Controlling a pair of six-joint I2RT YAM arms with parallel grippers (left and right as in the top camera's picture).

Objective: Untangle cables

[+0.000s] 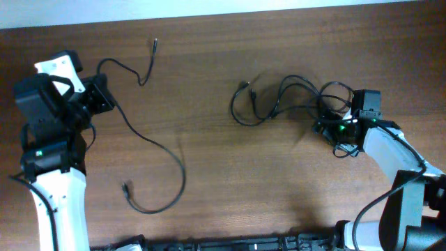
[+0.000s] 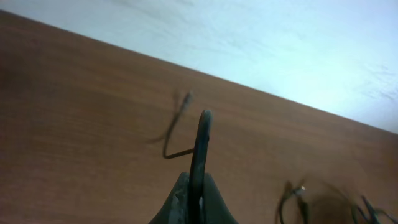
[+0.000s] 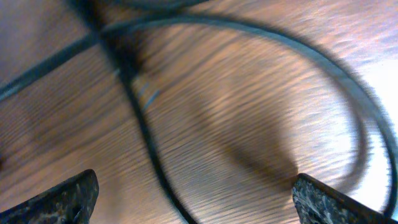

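Observation:
Next, my right gripper should leave the tangle on the table and carry the separate cable, now held by my left gripper, to the far right corner.
One long black cable point(image 1: 167, 150) hangs from my raised left gripper over the left of the table, with a plug end point(image 1: 155, 43) at the back and a plug end point(image 1: 126, 187) near the front. My left gripper point(image 1: 106, 90) is shut on it; in the left wrist view the cable point(image 2: 202, 134) stands up between the closed jaws point(image 2: 196, 196). The remaining cables form a loose tangle point(image 1: 279, 97) at the right, with a silvery tip point(image 2: 303, 188). My right gripper point(image 1: 329, 124) is open low over its right end; cable loops point(image 3: 143, 124) lie on the wood between the wide jaws point(image 3: 196, 196).
The brown wooden table point(image 1: 209, 181) ends at a pale wall along the back point(image 1: 209, 7). The right arm's own thicker wires point(image 1: 362, 213) hang by the front right edge. A dark rail point(image 1: 230, 244) runs along the front edge.

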